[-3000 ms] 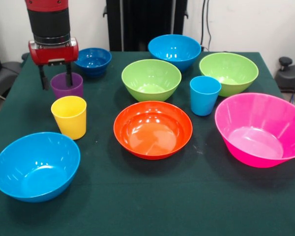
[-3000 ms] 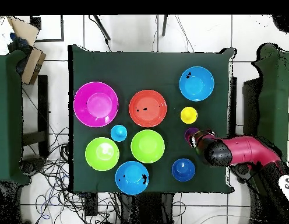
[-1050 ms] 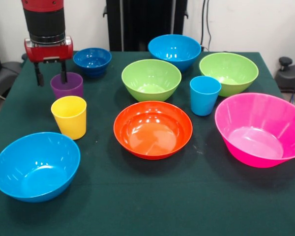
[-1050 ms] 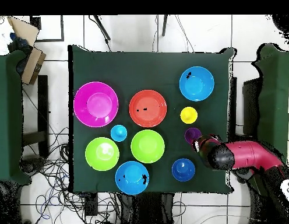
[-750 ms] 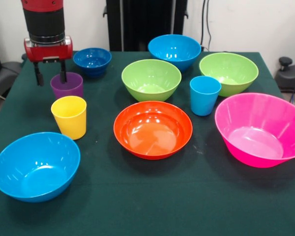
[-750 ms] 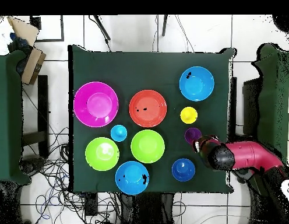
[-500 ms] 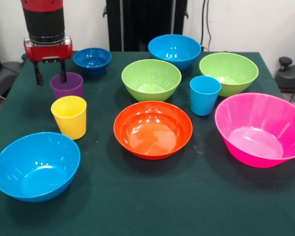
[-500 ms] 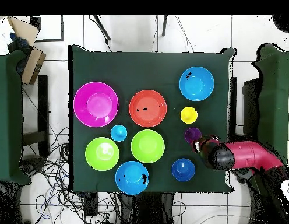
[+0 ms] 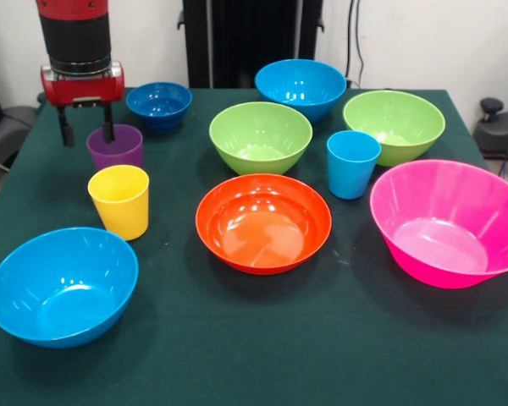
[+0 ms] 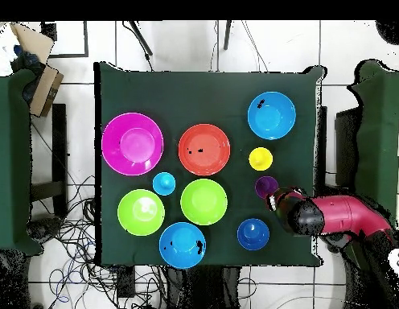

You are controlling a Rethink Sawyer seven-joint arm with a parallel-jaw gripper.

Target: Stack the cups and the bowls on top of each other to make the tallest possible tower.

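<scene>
The opening of the purple cup [image 9: 116,148] spans more than my open fingers. To stack the cup, my gripper next needs to grab it by its thin rim.
My gripper [image 9: 86,134] is open at the table's far left; one finger stands at the purple cup's [image 9: 116,148] rim, the other outside it to the left. In the overhead view the gripper [image 10: 277,197] is beside the purple cup [image 10: 265,187]. The yellow cup [image 9: 119,201] stands just in front of the purple one. The light blue cup [image 9: 352,164] stands between the two lime green bowls [image 9: 260,135] [image 9: 394,125]. The orange bowl [image 9: 262,222], the pink bowl [image 9: 447,222], the two light blue bowls [image 9: 62,283] [image 9: 300,87] and the small dark blue bowl [image 9: 159,105] all stand singly, unstacked.
The dark green tablecloth [image 9: 262,347] covers the table. The robot's black pedestal [image 9: 250,38] stands behind the far edge. Other green-covered tables stand at both sides, and cables lie on the floor [image 10: 74,233] in the overhead view.
</scene>
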